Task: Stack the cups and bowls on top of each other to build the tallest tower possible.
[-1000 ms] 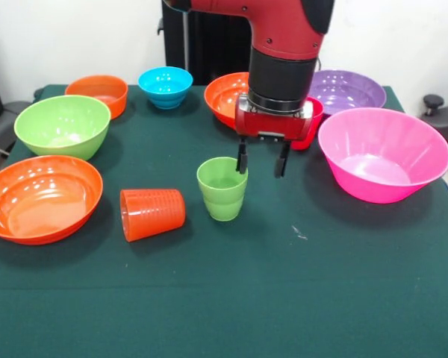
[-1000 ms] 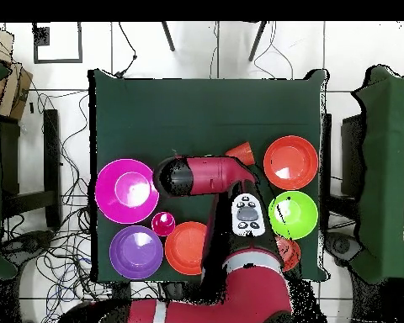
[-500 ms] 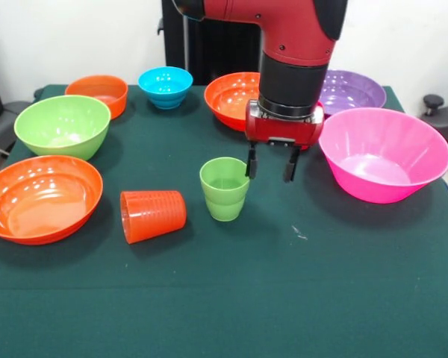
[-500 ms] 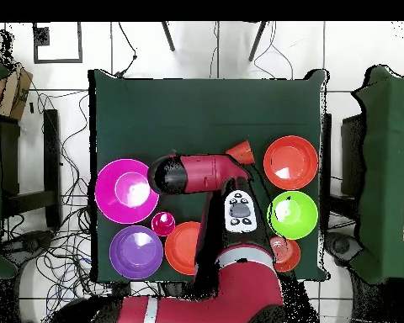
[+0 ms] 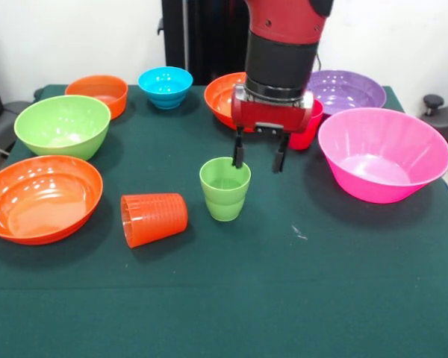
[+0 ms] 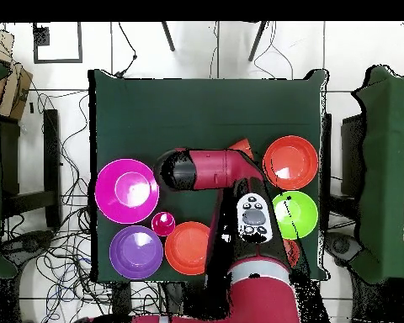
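The gripper moves to the light green cup (image 5: 225, 189) next and will line up its open fingers with it, to stack a tower.
The light green cup (image 5: 225, 189) stands upright at the table's middle. My gripper (image 5: 259, 162) is open and empty, hanging just behind the cup's right rim, with one fingertip (image 5: 239, 158) at the rim. The orange cup (image 5: 154, 218) lies on its side to the left; its tip shows in the overhead view (image 6: 241, 149). The magenta-red cup (image 5: 308, 128) stands behind the gripper (image 6: 163, 224). The bowls stand around: pink (image 5: 383, 153), purple (image 5: 346, 91), green (image 5: 63, 125), wide orange (image 5: 41, 198), wide orange (image 5: 224, 97), small orange (image 5: 98, 93), small blue (image 5: 165, 86).
In the overhead view the arm (image 6: 197, 171) covers the green cup and the gripper. The pink bowl (image 6: 127, 191), purple bowl (image 6: 136, 251), orange bowls (image 6: 187, 247) (image 6: 290, 161) and green bowl (image 6: 292, 214) ring it. The green cloth (image 5: 284, 298) lies in front.
The gripper has swung left and a little up, from beside the green cup's right side to over its right rim. The orange cup has rolled slightly toward the front; the bowls have stayed put.
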`<action>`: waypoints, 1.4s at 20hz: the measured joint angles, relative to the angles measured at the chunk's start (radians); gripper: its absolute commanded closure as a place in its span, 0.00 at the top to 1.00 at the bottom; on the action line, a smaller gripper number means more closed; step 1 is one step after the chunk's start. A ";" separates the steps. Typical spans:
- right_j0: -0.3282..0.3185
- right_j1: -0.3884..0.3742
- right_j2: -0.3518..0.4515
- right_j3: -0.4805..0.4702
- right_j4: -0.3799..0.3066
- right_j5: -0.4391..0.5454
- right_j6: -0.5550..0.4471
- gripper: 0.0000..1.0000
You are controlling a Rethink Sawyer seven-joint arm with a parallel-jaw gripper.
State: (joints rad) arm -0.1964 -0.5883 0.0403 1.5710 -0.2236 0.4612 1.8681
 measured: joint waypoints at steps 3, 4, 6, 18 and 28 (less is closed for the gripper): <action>-0.016 -0.023 0.008 0.000 0.000 0.032 0.000 1.00; -0.021 -0.030 0.011 0.000 -0.001 0.040 0.000 1.00; -0.039 -0.048 0.023 0.000 0.000 0.065 0.000 1.00; -0.131 -0.029 0.086 -0.036 -0.001 0.087 0.000 1.00; -0.226 0.022 0.182 -0.092 -0.004 0.114 0.000 1.00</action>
State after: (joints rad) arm -0.4223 -0.5661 0.2226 1.4793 -0.2271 0.5749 1.8677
